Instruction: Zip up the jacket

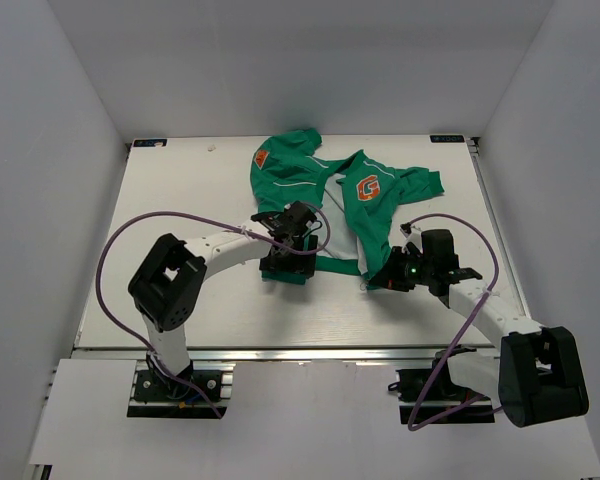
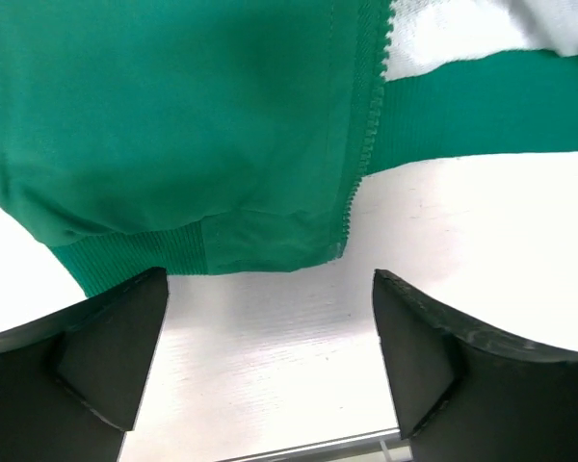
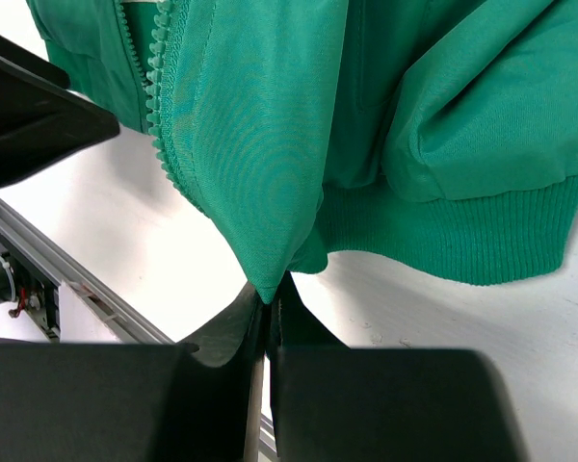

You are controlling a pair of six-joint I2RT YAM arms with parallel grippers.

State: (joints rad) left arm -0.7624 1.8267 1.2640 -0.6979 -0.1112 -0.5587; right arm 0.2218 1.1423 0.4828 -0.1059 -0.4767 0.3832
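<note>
The left gripper next needs to pinch the bottom hem of the jacket beside the zipper teeth [image 2: 352,207], which leaves the end of the teeth free to insert for zipping up.
The green jacket [image 1: 310,180] lies open on the white table, its orange-and-white "G" badge [image 1: 367,187] facing up and an orange patch [image 1: 261,157] on the far left sleeve. My left gripper [image 1: 285,262] is open just in front of the left panel's bottom hem [image 2: 222,245], beside the end of the zipper teeth [image 2: 352,207], touching nothing. My right gripper [image 1: 398,276] is shut on the bottom corner of the right panel [image 3: 270,279], pinching the fabric into a lifted fold. That panel's zipper teeth [image 3: 157,87] run up and to the left of the pinch.
The table's near edge with its metal rail [image 1: 310,350] lies just in front of both grippers. White walls enclose the table on the left, right and far sides. The left arm's purple cable [image 1: 170,220] loops over the left half of the table.
</note>
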